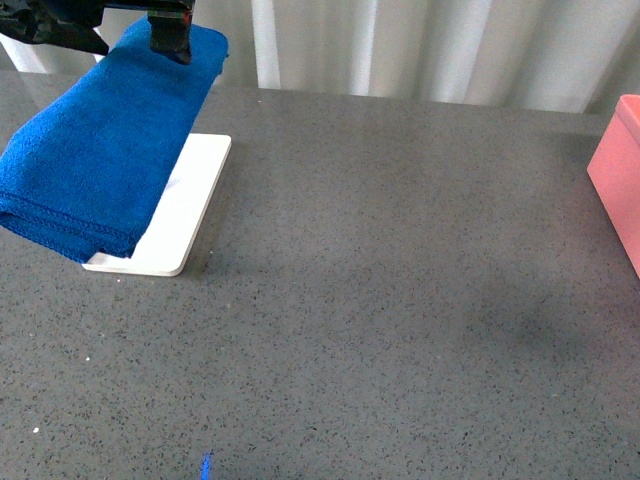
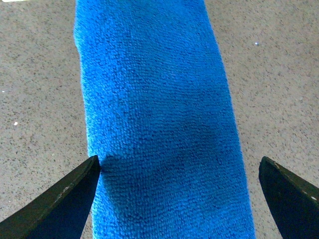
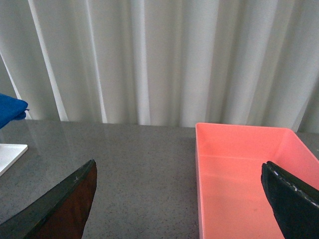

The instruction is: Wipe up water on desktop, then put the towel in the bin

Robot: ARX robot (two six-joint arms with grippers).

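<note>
The towel's middle (image 1: pixel 198 50) is between the open fingers of my left gripper, so I need to grab the towel there next and lift it off to wipe up water.
The blue towel (image 1: pixel 100 160), folded thick, hangs over a rack with a white base at the far left of the grey speckled desktop (image 1: pixel 400 300). My left gripper (image 1: pixel 170 35) is over the towel's middle. In the left wrist view it (image 2: pixel 179 167) is open and straddles the towel (image 2: pixel 154 109). One fingertip (image 2: pixel 92 167) touches the towel's edge and the other stands apart from it. The pink bin (image 1: pixel 622 175) is at the right edge. My right gripper (image 3: pixel 179 174) is open and empty, above the desktop beside the bin (image 3: pixel 244 174), and out of the front view.
The flat white base of the towel's rack (image 1: pixel 190 215) sticks out from under the towel; it also shows in the right wrist view (image 3: pixel 10 154). White curtains (image 1: pixel 400 45) hang behind the desktop's far edge. A small blue mark (image 1: pixel 206 465) sits near the front edge.
</note>
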